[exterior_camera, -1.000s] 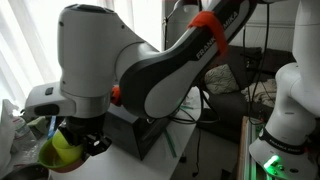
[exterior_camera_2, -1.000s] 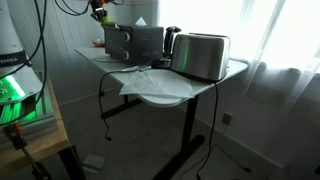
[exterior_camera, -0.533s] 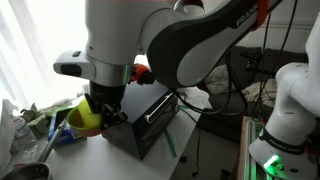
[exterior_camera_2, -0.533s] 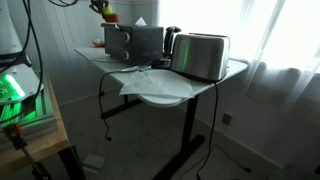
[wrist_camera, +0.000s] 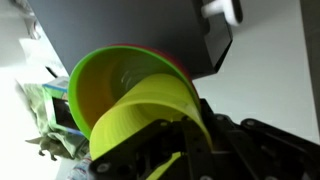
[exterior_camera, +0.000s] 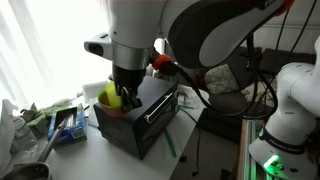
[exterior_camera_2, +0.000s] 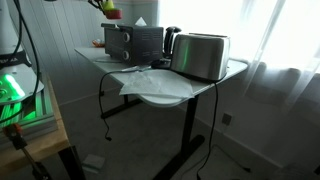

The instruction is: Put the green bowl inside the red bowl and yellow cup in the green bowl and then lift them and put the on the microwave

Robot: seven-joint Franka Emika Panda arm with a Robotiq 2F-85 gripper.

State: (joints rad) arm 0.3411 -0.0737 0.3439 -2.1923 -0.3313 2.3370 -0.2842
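My gripper holds the stack and must move it about 6 cm to the right and about 2 cm down before letting go, so that the red bowl will sit flat on the toaster oven's top (exterior_camera: 150,91) (wrist_camera: 100,22), because the bowls tilt over that top's edge.
My gripper (exterior_camera: 118,97) is shut on a nested stack and holds it just above the toaster oven (exterior_camera: 140,125), a black box with a silver bar handle (exterior_camera: 163,107). In the wrist view the yellow cup (wrist_camera: 150,112) sits inside the green bowl (wrist_camera: 105,78), and a sliver of the red bowl's rim (wrist_camera: 172,63) shows behind it. The fingers (wrist_camera: 165,150) clamp the stack's near rim. The toaster oven's black top (wrist_camera: 120,28) lies beyond. In an exterior view the stack (exterior_camera_2: 106,9) hangs above the toaster oven (exterior_camera_2: 135,40) at the table's far end.
A silver toaster (exterior_camera_2: 200,55) and a dark kettle (exterior_camera_2: 171,38) stand beside the toaster oven. White paper (exterior_camera_2: 150,85) lies on the table. Bags and a blue item (exterior_camera: 65,122) clutter the table beside the toaster oven. A white robot base with a green light (exterior_camera: 280,140) stands nearby.
My gripper has carried the stack up from low beside the toaster oven and across to above its top. The grip has not changed.
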